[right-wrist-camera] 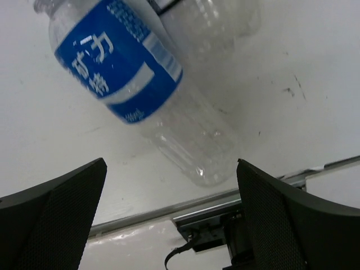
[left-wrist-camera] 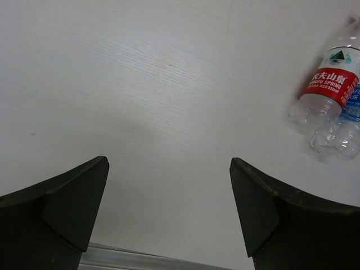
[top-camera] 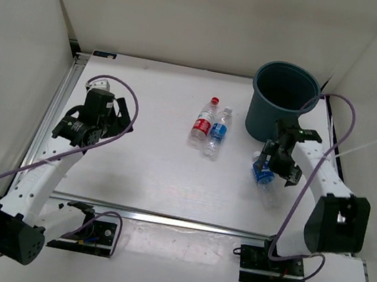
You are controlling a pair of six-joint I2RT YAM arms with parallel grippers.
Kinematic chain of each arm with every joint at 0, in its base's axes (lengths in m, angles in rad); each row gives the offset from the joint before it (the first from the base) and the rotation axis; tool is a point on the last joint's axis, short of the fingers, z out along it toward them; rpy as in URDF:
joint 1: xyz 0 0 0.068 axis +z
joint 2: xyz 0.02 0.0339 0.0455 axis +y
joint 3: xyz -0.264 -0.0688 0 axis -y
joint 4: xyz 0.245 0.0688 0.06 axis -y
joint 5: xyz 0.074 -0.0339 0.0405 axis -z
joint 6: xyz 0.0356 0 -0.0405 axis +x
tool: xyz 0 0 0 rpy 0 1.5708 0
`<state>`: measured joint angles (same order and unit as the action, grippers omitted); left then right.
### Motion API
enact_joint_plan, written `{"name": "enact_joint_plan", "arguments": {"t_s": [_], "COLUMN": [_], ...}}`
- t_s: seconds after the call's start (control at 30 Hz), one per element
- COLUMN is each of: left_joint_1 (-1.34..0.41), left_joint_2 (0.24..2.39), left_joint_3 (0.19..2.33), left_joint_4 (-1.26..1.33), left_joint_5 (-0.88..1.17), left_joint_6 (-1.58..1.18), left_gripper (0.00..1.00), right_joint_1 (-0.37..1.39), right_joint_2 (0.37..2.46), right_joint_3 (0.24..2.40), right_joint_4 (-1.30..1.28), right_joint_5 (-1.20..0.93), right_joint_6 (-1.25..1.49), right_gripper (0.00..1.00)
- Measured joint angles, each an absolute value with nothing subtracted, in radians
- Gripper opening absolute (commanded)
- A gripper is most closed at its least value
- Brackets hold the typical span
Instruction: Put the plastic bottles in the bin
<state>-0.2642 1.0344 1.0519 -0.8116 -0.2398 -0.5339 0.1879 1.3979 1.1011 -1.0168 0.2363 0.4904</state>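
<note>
My right gripper grabs the blue-label bottle by its label edge near the base next, so the bottle's clear base stays free to enter the bin [top-camera: 282,102].
One blue-label bottle [top-camera: 263,173] lies on the table just in front of the bin [top-camera: 282,102], a dark teal bucket at the back right. My right gripper [top-camera: 274,161] hovers over it, open and empty. In the right wrist view the bottle [right-wrist-camera: 140,84] lies just beyond the spread fingertips of that gripper [right-wrist-camera: 169,164]. A red-label bottle [top-camera: 204,122] and a second blue-label bottle [top-camera: 218,134] lie side by side mid-table, touching. My left gripper [top-camera: 122,112] is open and empty at the left. Its wrist view [left-wrist-camera: 169,163] shows the red-label bottle [left-wrist-camera: 331,83] and the blue one [left-wrist-camera: 349,126] at the right edge.
White walls close in the table at the back and both sides. A metal rail [top-camera: 182,220] runs along the near edge, also in the right wrist view [right-wrist-camera: 214,202]. Purple cables [top-camera: 342,109] loop off both arms.
</note>
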Motion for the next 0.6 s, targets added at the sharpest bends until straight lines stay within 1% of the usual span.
{"name": "enact_joint_plan", "arguments": {"t_s": [0.13, 0.3, 0.53, 0.6], "left_joint_1": [-0.271, -0.272, -0.272, -0.272], "left_joint_2": [1.054, 1.077, 1.106, 1.110], "left_joint_3": [1.042, 1.041, 1.043, 1.043], "left_joint_4": [-0.802, -0.800, -0.801, -0.804], "left_joint_5": [-0.229, -0.228, -0.252, -0.256], "left_joint_6": [-0.523, -0.505, -0.480, -0.476], "left_gripper": [1.00, 1.00, 1.00, 1.00], "right_joint_1": [0.188, 0.199, 0.248, 0.250], "right_joint_2": [1.526, 1.632, 1.666, 1.668], "right_joint_3": [1.136, 1.147, 1.033, 0.995], "right_joint_4": [-0.958, -0.904, -0.829, -0.819], "right_joint_5": [0.263, 0.295, 0.304, 0.290], "right_joint_6": [0.450, 0.436, 0.443, 0.451], "right_gripper": [1.00, 1.00, 1.00, 0.94]}}
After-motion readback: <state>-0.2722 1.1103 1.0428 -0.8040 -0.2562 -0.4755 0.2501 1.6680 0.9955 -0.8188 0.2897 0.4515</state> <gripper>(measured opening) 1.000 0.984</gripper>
